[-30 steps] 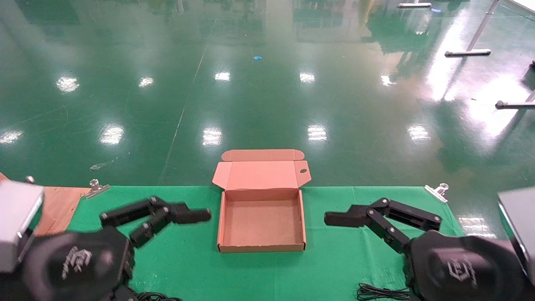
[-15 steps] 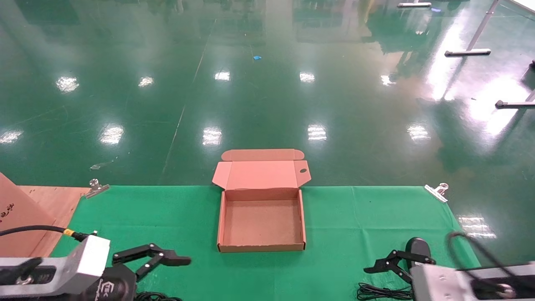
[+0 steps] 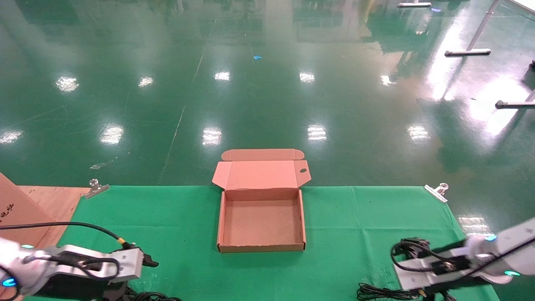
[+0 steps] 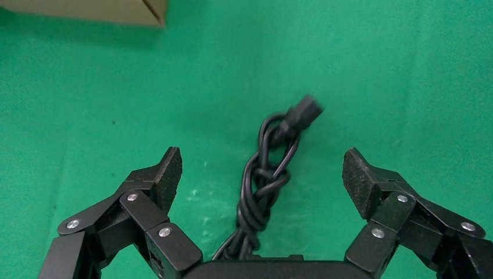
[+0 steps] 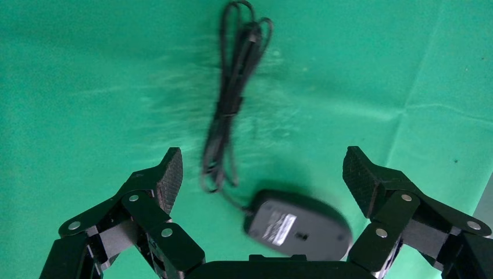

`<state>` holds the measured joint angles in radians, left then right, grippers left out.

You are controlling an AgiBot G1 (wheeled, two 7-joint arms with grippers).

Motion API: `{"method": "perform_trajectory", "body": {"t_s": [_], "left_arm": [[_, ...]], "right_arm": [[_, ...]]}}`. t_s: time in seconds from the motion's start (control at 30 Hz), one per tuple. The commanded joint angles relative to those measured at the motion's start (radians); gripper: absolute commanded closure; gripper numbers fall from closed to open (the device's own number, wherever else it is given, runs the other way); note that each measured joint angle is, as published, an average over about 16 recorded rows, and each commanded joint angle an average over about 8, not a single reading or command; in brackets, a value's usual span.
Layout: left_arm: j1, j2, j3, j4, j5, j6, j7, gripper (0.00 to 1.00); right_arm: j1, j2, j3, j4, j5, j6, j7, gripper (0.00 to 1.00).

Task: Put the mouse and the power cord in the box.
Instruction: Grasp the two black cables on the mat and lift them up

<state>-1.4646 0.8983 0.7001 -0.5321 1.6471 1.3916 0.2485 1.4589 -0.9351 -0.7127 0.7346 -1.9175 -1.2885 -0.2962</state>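
My right gripper should next take hold of the mouse's cable by its tied middle (image 5: 231,106), where the strands come together.
The box (image 3: 220,225) stands open and empty mid-table, its lid (image 3: 261,174) folded back. The power cord (image 4: 264,183), a twisted black bundle with a chunky plug (image 4: 305,110), lies on the green cloth. My left gripper (image 4: 263,174) hangs open over it, one finger on each side, apart from it. The mouse (image 5: 299,224) lies belly-up with its label showing, and its thin cable (image 5: 232,99) trails away. My right gripper (image 5: 264,174) is open above the mouse, touching nothing. In the head view both arms sit low at the near corners, left (image 3: 83,265) and right (image 3: 451,263).
Green cloth (image 3: 342,217) covers the table, held by metal clips (image 3: 436,191) at the far corners. Bare wood and a cardboard piece (image 3: 25,209) lie at the left edge. The mouse's thin cable (image 3: 382,292) shows at the near edge.
Both arms have dropped from beside the box to the table's near corners. Their grippers now point down, the left over the cord and the right over the mouse.
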Motion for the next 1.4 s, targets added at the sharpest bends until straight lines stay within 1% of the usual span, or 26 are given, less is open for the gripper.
{"method": "perform_trajectory", "body": {"t_s": [0.03, 0.17, 0.3, 0.53, 0.57, 0.6, 0.8, 0.83, 0.87, 1.4], "left_arm": [[-0.032, 0.042, 0.032, 0.063, 0.063, -0.029, 0.04, 0.0], [-0.066, 0.115, 0.071, 0.174, 0.132, -0.081, 0.097, 0.0], [-0.086, 0.168, 0.092, 0.266, 0.167, -0.126, 0.142, 0.0], [-0.111, 0.211, 0.097, 0.373, 0.177, -0.165, 0.201, 0.0], [-0.114, 0.213, 0.095, 0.384, 0.174, -0.166, 0.209, 0.0], [-0.117, 0.215, 0.092, 0.394, 0.17, -0.167, 0.217, 0.07], [-0.128, 0.222, 0.081, 0.439, 0.153, -0.153, 0.262, 0.82], [-0.13, 0.223, 0.081, 0.445, 0.152, -0.15, 0.267, 0.94], [-0.132, 0.223, 0.08, 0.451, 0.151, -0.147, 0.272, 1.0], [-0.159, 0.23, 0.098, 0.504, 0.176, -0.111, 0.32, 1.0]], "right_arm": [[0.014, -0.036, -0.014, -0.07, -0.039, 0.048, -0.034, 0.0], [0.045, -0.095, -0.01, -0.22, -0.027, 0.081, -0.105, 0.0], [0.066, -0.146, -0.007, -0.346, -0.012, 0.096, -0.173, 0.0], [0.085, -0.192, -0.004, -0.503, -0.001, 0.126, -0.269, 0.0], [0.088, -0.195, -0.003, -0.521, 0.001, 0.13, -0.279, 0.06], [0.091, -0.197, -0.001, -0.538, 0.003, 0.134, -0.288, 0.19], [0.114, -0.207, 0.005, -0.609, 0.011, 0.15, -0.329, 0.94], [0.118, -0.209, 0.006, -0.617, 0.012, 0.152, -0.335, 1.0], [0.121, -0.21, 0.007, -0.625, 0.013, 0.152, -0.34, 1.0], [0.146, -0.225, 0.011, -0.692, 0.02, 0.145, -0.408, 1.0]]}}
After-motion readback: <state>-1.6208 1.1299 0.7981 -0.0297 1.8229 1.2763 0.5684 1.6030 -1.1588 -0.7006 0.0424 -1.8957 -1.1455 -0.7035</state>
